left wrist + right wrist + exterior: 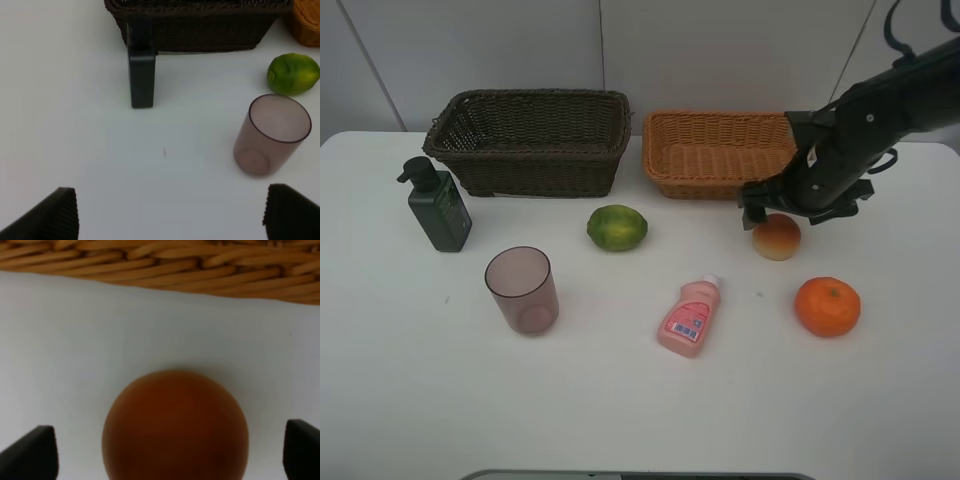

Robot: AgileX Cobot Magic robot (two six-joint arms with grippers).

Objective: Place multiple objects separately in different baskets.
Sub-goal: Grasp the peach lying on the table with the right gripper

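To place the peach-red fruit in the tan basket (720,150), my right gripper will next grab the fruit around its rounded body (777,240).
My right gripper (782,210) hangs open just above the peach-red fruit (777,238), in front of the light tan basket (720,150). In the right wrist view the fruit (175,425) lies between the spread fingertips (30,452), with the tan basket's wall (165,265) beyond it. My left gripper (172,220) is open and empty and is out of the exterior view. It faces the translucent pink cup (272,132), the dark green pump bottle (141,70), the green fruit (292,74) and the dark brown basket (200,25).
In the exterior view the dark brown basket (530,140) stands at the back left. The pump bottle (438,205), pink cup (522,290), green fruit (617,227), pink labelled bottle (690,317) and orange (827,306) are spread over the white table (400,380).
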